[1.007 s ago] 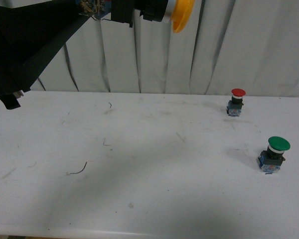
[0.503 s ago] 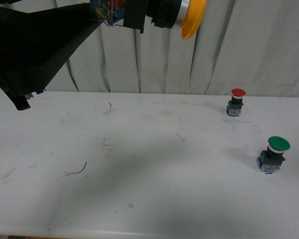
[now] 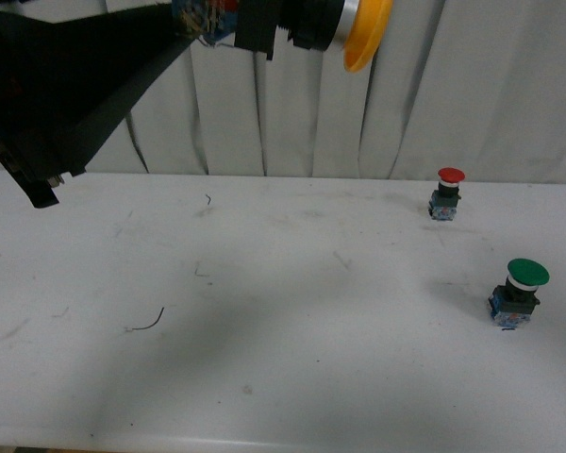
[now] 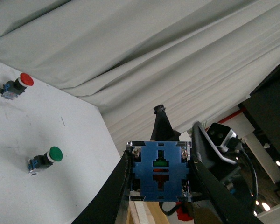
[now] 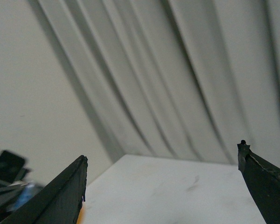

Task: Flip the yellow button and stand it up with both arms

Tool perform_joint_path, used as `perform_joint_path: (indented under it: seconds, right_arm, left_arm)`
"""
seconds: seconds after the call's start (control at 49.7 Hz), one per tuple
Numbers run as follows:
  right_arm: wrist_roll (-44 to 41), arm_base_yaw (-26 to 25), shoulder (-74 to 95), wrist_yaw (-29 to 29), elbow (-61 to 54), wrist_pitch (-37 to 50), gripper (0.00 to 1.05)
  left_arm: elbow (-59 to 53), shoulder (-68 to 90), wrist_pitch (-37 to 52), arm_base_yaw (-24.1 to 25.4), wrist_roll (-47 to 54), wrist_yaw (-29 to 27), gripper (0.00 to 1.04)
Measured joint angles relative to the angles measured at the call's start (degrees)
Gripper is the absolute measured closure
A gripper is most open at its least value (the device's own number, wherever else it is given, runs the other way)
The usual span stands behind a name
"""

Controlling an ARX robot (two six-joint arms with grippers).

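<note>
I will grab the yellow button by its yellow cap (image 3: pixel 365 30) with my right gripper. The yellow button's blue base (image 3: pixel 205 17) is then free to stand on the tabletop.
The yellow button (image 3: pixel 363 33) hangs high above the table at the top of the front view, lying sideways with its yellow cap to the right and its blue base to the left. My left gripper (image 3: pixel 217 24) is shut on that blue base (image 4: pixel 159 171), with one finger (image 4: pixel 114 186) on each side in the left wrist view. My right gripper (image 5: pixel 161 186) is open and empty, its fingers (image 5: pixel 60 196) wide apart, off beyond the white table's (image 5: pixel 168 186) right side. The right arm does not show in the front view.
A red-capped button (image 3: pixel 447 192) stands at the back right of the white table (image 3: pixel 283 311), and a larger green-capped button (image 3: pixel 520 291) stands nearer at the right. Both also show in the left wrist view, red (image 4: pixel 16 85) and green (image 4: pixel 45 157). A grey curtain (image 3: pixel 472 85) hangs behind.
My left gripper has carried the yellow button a little to the right during the first half second, then held still. The buttons on the table have not moved.
</note>
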Motion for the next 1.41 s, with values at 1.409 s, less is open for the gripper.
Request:
perform_joint_path:
  seconds: [1.409]
  right_arm:
    - [55.6, 15.6, 9.2, -1.7, 3.7, -0.4, 0.07]
  left_arm:
    - [0.0, 0.4, -0.7, 0.8, 0.1, 0.4, 0.75]
